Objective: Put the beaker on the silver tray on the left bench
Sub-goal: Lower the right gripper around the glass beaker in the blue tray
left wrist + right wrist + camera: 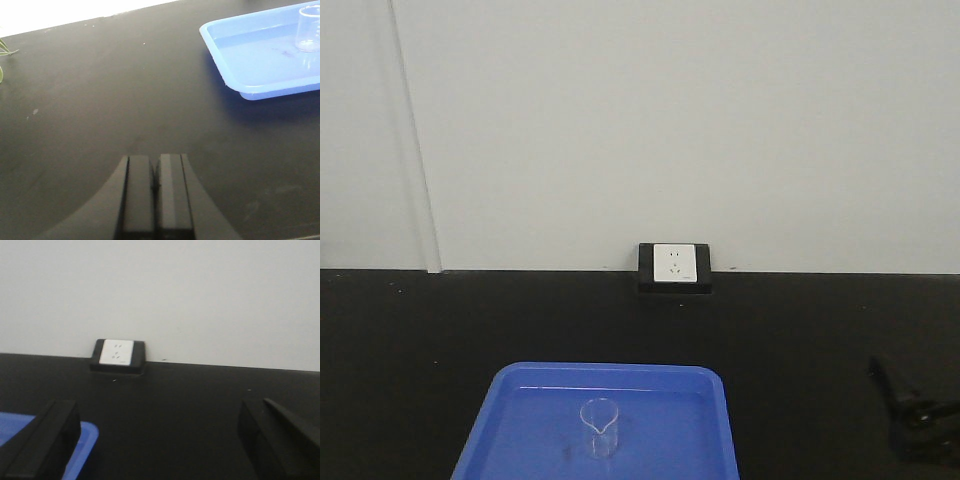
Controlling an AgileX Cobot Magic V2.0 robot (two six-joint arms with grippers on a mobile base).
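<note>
My right gripper grabs the beaker by its glass body [600, 432] next, to move it to the silver tray.
A small clear glass beaker [601, 427] with a pouring spout stands upright in a bright blue plastic tray [520, 420] at the front middle of the black bench. It also shows in the left wrist view [308, 29], far up and right of my left gripper [155, 172], which is shut and empty over bare bench. My right gripper [157, 440] is open wide and empty, to the right of the blue tray's corner [82, 440]; part of it shows in the front view [915, 415]. The silver tray is out of view.
A black box with a white wall socket [674, 266] sits at the back of the bench against the white wall; it also shows in the right wrist view [117, 353]. A green leaf tip [6, 50] shows at the far left.
</note>
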